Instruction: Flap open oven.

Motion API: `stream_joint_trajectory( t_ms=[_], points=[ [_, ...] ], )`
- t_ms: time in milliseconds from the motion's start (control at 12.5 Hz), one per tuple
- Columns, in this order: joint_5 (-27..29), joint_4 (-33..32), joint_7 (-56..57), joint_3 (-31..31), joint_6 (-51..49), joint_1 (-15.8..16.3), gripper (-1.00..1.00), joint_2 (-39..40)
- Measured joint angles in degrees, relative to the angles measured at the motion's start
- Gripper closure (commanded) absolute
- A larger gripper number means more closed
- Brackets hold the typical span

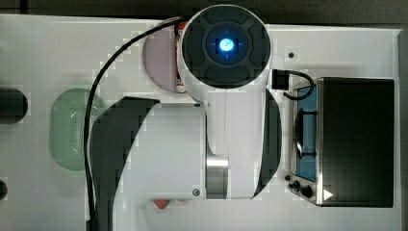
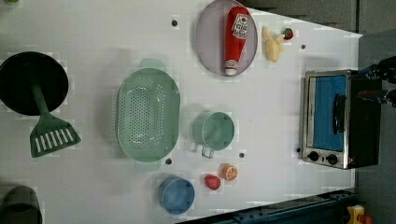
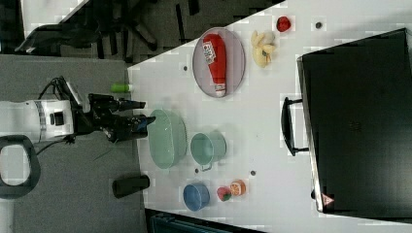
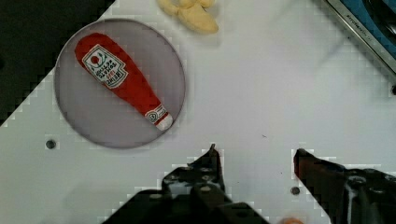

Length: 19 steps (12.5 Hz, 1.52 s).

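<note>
The oven needs to be flapped open, so the robot's gripper will close its fingers and hook them behind the bar handle (image 2: 338,113) on its blue glass door (image 2: 329,112).
The oven (image 2: 327,119) stands at the left view's right end of the white table, with a black top (image 1: 356,139), a silver front and two black knobs (image 2: 322,157). Its blue glass door (image 2: 329,112) stands shut, the bar handle (image 3: 289,127) sticking out in front. My gripper (image 4: 257,158) is open with nothing between its fingers. It hangs high above the table (image 4: 261,93), over bare surface between the grey plate (image 4: 93,121) and a corner of the oven (image 4: 364,23). In the right view the gripper (image 3: 143,114) is far from the oven, and in the left view the gripper (image 2: 364,84) shows beside its top.
A ketchup bottle (image 2: 236,37) lies on the plate (image 2: 208,42), a banana (image 2: 271,44) beside it. A green colander (image 2: 147,114), green cup (image 2: 215,130), blue cup (image 2: 176,195), strawberry (image 2: 212,181) and orange slice (image 2: 229,171) fill the middle. A black pan (image 2: 21,77) holds a spatula (image 2: 49,135).
</note>
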State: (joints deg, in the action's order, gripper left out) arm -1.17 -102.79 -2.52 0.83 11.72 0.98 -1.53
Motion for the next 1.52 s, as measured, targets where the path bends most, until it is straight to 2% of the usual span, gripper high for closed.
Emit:
stream_joint_trajectory(
  t_ms=[160, 240, 400, 560, 640, 1120, 1200, 1520],
  points=[
    [0.36, -9.68, -0.10, 1.27, -5.90, 0.00, -0.81, -9.11],
    [0.47, -12.25, -0.18, 2.34, -7.76, -0.01, -1.00, -13.66],
    [0.49, -11.19, -0.29, 3.68, -8.34, -0.27, -1.00, -19.23],
    [0.58, -8.50, -0.29, 3.83, -8.31, -0.62, -1.00, -21.53],
    [0.54, -7.72, -0.28, 3.79, -8.27, -0.64, -0.90, -21.67],
    [0.34, -9.51, -0.29, 3.01, -7.31, -1.37, 0.55, -16.61],
    [0.31, -9.62, -0.29, 2.92, -7.29, -1.38, 0.65, -15.58],
    [0.61, -12.93, 4.69, 4.21, -7.40, -0.96, 0.65, -15.70]
  ],
)
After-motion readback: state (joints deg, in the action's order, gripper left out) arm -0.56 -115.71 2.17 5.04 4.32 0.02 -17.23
